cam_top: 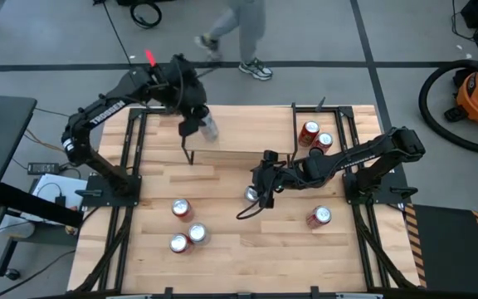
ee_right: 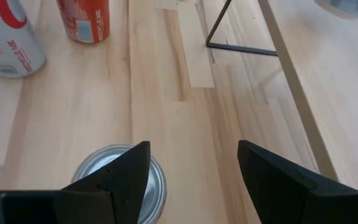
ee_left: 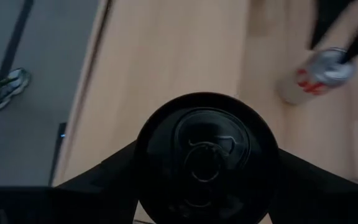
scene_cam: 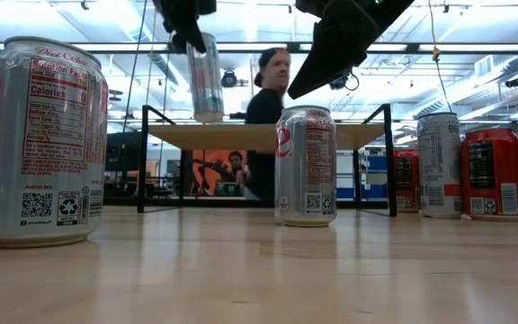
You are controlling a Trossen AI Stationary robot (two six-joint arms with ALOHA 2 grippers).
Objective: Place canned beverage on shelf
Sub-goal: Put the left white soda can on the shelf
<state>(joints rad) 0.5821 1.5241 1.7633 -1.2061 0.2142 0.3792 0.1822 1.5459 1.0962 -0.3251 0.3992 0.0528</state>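
Observation:
My left gripper should keep holding the silver can and move it about 9 cm toward the far edge of the shelf first, then let go once its base is on the shelf board. The can is hanging tilted, and its base is still above the board.
The shelf (cam_top: 239,137) is a low light-wood board on thin black legs, seen across the middle of the low view (scene_cam: 259,135). My left gripper (cam_top: 191,123) is shut on a silver can (scene_cam: 207,81) over the shelf's left end. My right gripper (cam_top: 261,189) stands open just above a second silver can (scene_cam: 305,165), which stands on its base on the table in front of the shelf. In the right wrist view that can's top (ee_right: 120,180) shows beside one finger, mostly outside the gap between the two. My left gripper pinches the silver can between its two fingers at the upper end of its side wall (scene_cam: 198,45). The fingers slant down from above, one on each side of the can's top (ee_left: 207,155). The can hangs nearly upright; whether its base touches the shelf I cannot tell.
Two red cans (cam_top: 315,136) stand at the far right, one red can (cam_top: 319,217) at the near right, and three cans (cam_top: 185,228) at the near left. One big can (scene_cam: 39,139) fills the low view's left. A person (cam_top: 239,33) walks beyond the far edge.

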